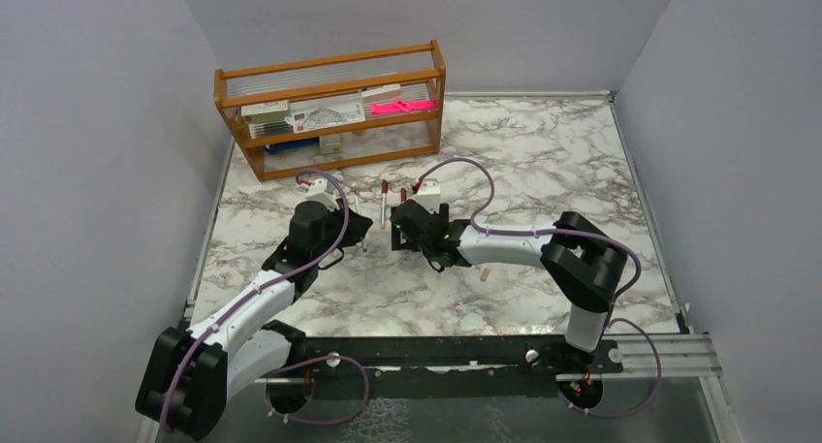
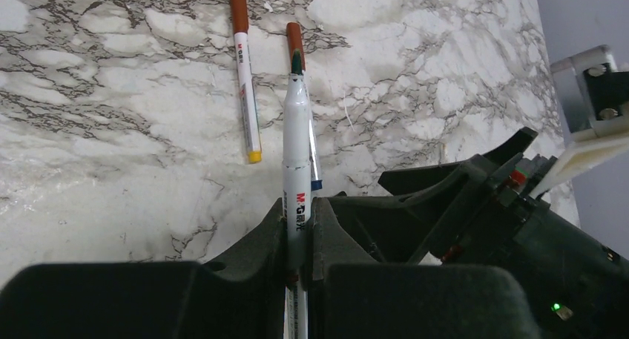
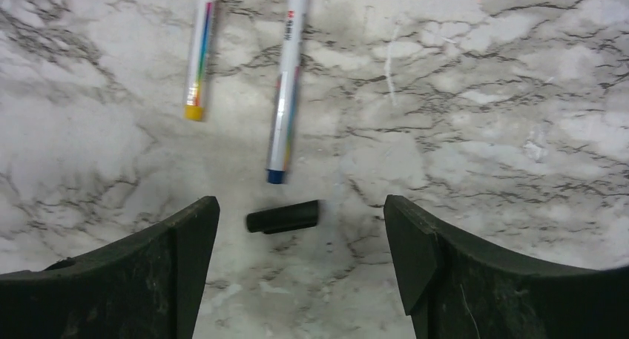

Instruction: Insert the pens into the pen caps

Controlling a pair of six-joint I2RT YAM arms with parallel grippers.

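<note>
I should pick up the black pen cap [image 3: 282, 216] across its long sides with my right gripper next. The cap's open end will then stay clear for the pen to go in.
My left gripper [image 2: 299, 208] is shut on a white pen [image 2: 297, 139] whose bare dark green tip points away over the table. My right gripper [image 3: 299, 205] is open just above the table, and a black pen cap [image 3: 282, 216] lies between its fingers, nearer the left one. Two capped pens lie just beyond: one with a yellow end [image 3: 200, 50] and one with a blue end [image 3: 285, 94]. Both have red-brown caps in the left wrist view [image 2: 245, 72]. In the top view the two grippers [image 1: 363, 232] [image 1: 395, 232] face each other near the table's middle.
A pale peach cap [image 1: 487, 275] lies alone on the marble on the near side of my right forearm. A wooden rack [image 1: 330, 109] with boxed stationery and a pink flat item [image 1: 400, 105] stands at the back left. Walls close in both sides.
</note>
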